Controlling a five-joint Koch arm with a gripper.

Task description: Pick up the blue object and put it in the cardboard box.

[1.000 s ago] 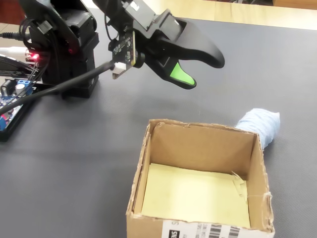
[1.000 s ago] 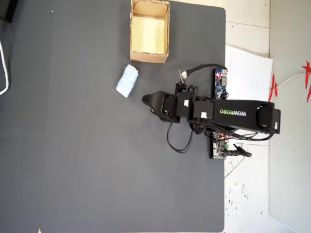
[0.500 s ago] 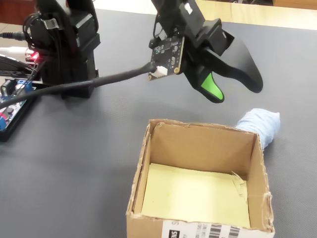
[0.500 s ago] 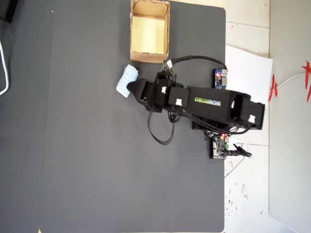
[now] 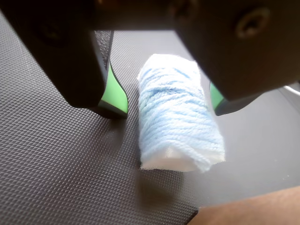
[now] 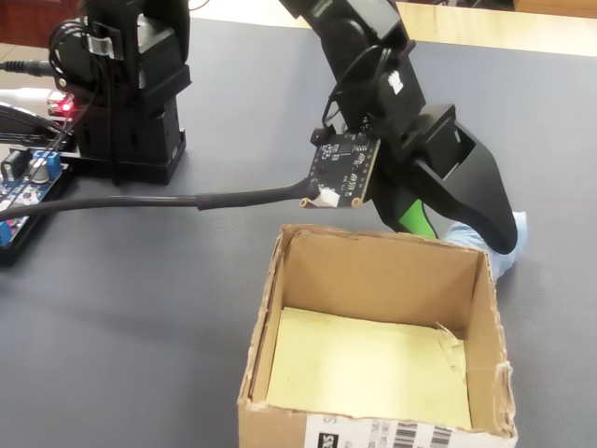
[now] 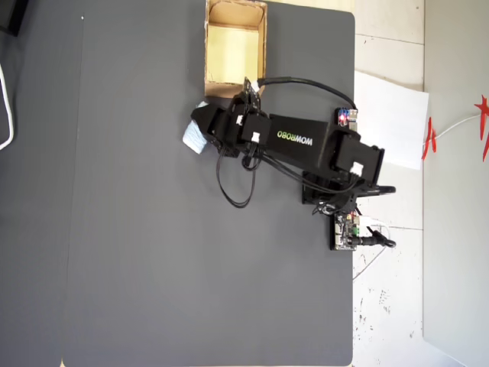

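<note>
The yarn roll needs to go into the cardboard box. I should next grab it around its wound middle point(image 5: 176, 108) with my gripper, then drop it in.
The blue object point(image 5: 178, 115), a pale blue-and-white yarn roll, lies on its side on the dark textured mat. My gripper point(image 5: 168, 108) is open and straddles it, one green pad on each side; a clear gap shows at the left pad point(image 5: 115, 93). In the fixed view only the roll's end point(image 6: 512, 245) peeks out behind the black finger point(image 6: 480, 201), just beyond the far right corner of the cardboard box point(image 6: 270, 317). From overhead, the roll point(image 7: 194, 140) sits below the box point(image 7: 206, 46) with the gripper point(image 7: 201, 127) over it.
The arm's base point(image 6: 131, 93) and circuit boards point(image 6: 28, 182) stand at the back left in the fixed view, with a thick cable point(image 6: 187, 201) running across the mat. The cardboard box is close to the roll. White paper point(image 7: 390, 115) lies off the mat.
</note>
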